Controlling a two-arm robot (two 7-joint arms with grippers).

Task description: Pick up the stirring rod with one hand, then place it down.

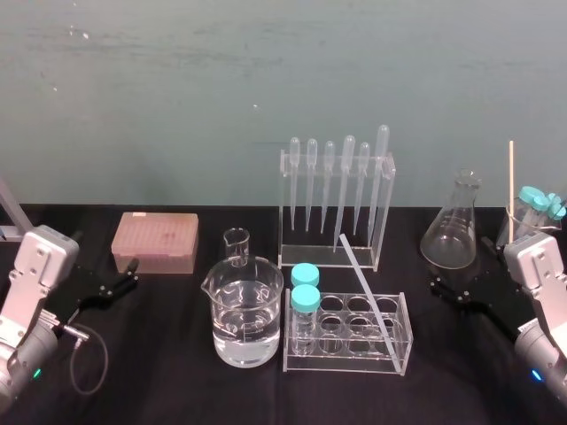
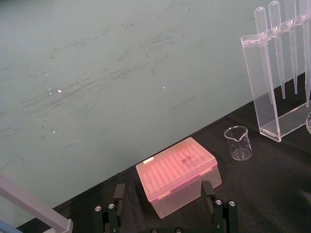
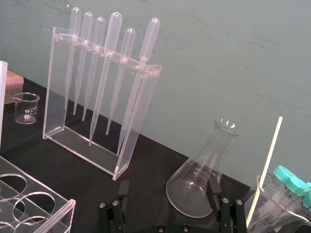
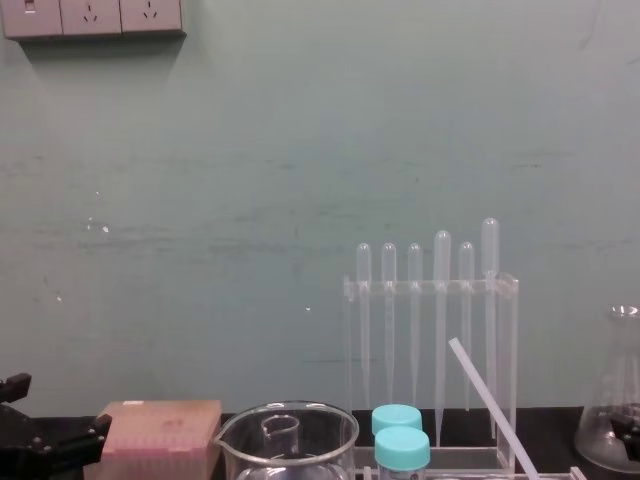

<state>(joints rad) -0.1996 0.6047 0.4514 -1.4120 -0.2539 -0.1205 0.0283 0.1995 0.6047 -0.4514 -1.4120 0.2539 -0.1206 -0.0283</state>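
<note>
My right gripper takes hold of the rod by its upper part [image 4: 480, 384] next, which rises free, because the clear rack [image 4: 560, 476] crowds the stirring rod's lower end.
The stirring rod [image 1: 368, 288] is a thin translucent white stick standing at a slant in the clear test tube rack [image 1: 347, 365], its upper end leaning toward the pipette stand. In the chest view the stirring rod [image 4: 490, 405] rises at an angle above the rack. My right gripper [image 1: 461, 282] rests open at the right of the table, near the flask and apart from the rod; its fingers [image 3: 214, 188] hold nothing. My left gripper [image 1: 129, 276] is parked open at the left, beside the pink box, and its fingers [image 2: 119, 193] are spread with nothing between them.
A pipette stand [image 1: 337, 204] stands behind the rack. Left of the rack are a large beaker [image 1: 246, 314], a small beaker [image 1: 236, 243] and a pink tip box [image 1: 155, 241]. A flask [image 1: 454, 226] and a beaker holding a cream stick [image 1: 510, 190] sit at the right.
</note>
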